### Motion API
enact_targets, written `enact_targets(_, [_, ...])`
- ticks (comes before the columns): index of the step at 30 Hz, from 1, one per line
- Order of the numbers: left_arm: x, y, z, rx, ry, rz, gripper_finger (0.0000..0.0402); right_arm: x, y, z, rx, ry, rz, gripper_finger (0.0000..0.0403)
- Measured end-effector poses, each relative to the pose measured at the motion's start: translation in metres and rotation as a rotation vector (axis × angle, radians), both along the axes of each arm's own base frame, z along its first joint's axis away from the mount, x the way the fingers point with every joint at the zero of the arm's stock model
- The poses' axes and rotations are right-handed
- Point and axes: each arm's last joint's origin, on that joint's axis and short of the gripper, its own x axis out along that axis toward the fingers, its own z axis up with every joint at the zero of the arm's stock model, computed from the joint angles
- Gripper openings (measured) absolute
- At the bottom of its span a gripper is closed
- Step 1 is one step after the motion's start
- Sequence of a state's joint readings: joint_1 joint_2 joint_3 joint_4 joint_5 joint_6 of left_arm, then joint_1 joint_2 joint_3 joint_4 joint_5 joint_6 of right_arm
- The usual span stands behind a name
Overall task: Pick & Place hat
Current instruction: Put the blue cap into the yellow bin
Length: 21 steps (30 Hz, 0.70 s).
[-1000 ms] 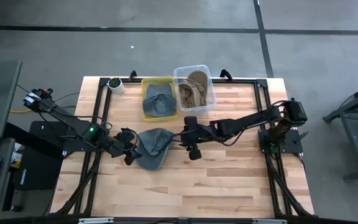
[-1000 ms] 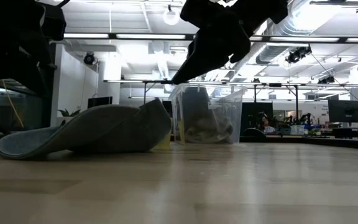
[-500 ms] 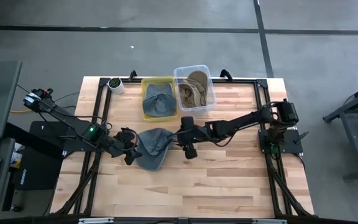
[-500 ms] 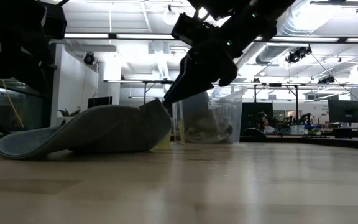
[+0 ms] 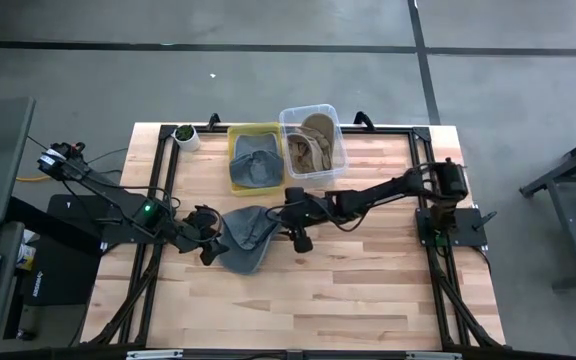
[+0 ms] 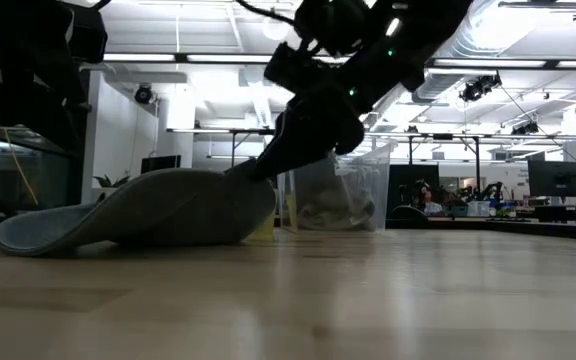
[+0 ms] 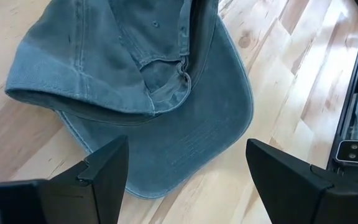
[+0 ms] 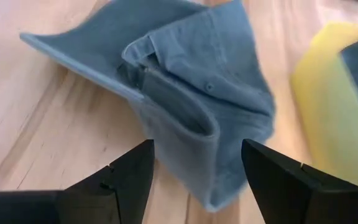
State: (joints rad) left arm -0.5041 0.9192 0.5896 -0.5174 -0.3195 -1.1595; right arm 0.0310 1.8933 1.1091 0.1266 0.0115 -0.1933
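My right gripper's fingers are above the folded top edge [image 5: 267, 222] of the hat and would miss the hat if they closed now. My gripper should first go about 5 cm across, farther over the hat, and about 2 cm lower.
A grey-blue hat [image 5: 244, 237] lies on the wooden table, brim [image 7: 194, 134] flat on the wood and crumpled crown [image 8: 197, 106] raised. My left gripper [image 5: 211, 243] stands open at the hat's left side, its fingers either side of the brim's edge in the left wrist view and clear of it. My right gripper [image 5: 280, 213] slants down at the hat's right end, open. Its fingers [image 8: 126, 180] are still above the folded crown edge [image 6: 243, 172], and no touch shows.
At the table's far side stand a yellow bin [image 5: 238, 135] holding another grey-blue hat and a clear bin [image 5: 338, 150] holding tan hats. A small white pot [image 5: 185, 137] sits left of them. Black frame rails [image 5: 165, 170] run along both sides. Bare wood lies toward the near edge.
My right gripper has gone toward the table's left and down, closing in on the hat's raised crown end. The hat has stayed where it was.
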Motion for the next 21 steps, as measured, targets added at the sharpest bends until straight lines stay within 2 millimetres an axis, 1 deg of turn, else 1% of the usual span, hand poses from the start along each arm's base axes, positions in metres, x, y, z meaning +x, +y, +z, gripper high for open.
enact_targets(4, [0.0, 0.0, 0.0, -0.001, -0.001, 0.0, 0.0282, 0.003, 0.001, -0.008, 0.021, -0.003, 0.011, 0.0236])
enact_targets(9, [0.0, 0.0, 0.0, -0.014, -0.001, 0.009, 0.0282, 0.006, 0.003, -0.01, 0.045, -0.026, 0.042, 0.0236])
enact_targets(17, [0.0, 0.0, 0.0, -0.008, -0.005, 0.018, 0.0282, 0.007, 0.004, -0.008, 0.062, -0.047, 0.065, 0.0236])
enact_targets(21, [0.0, 0.0, 0.0, -0.004, -0.005, 0.019, 0.0282, 0.008, 0.007, -0.014, 0.08, -0.034, 0.098, 0.0236])
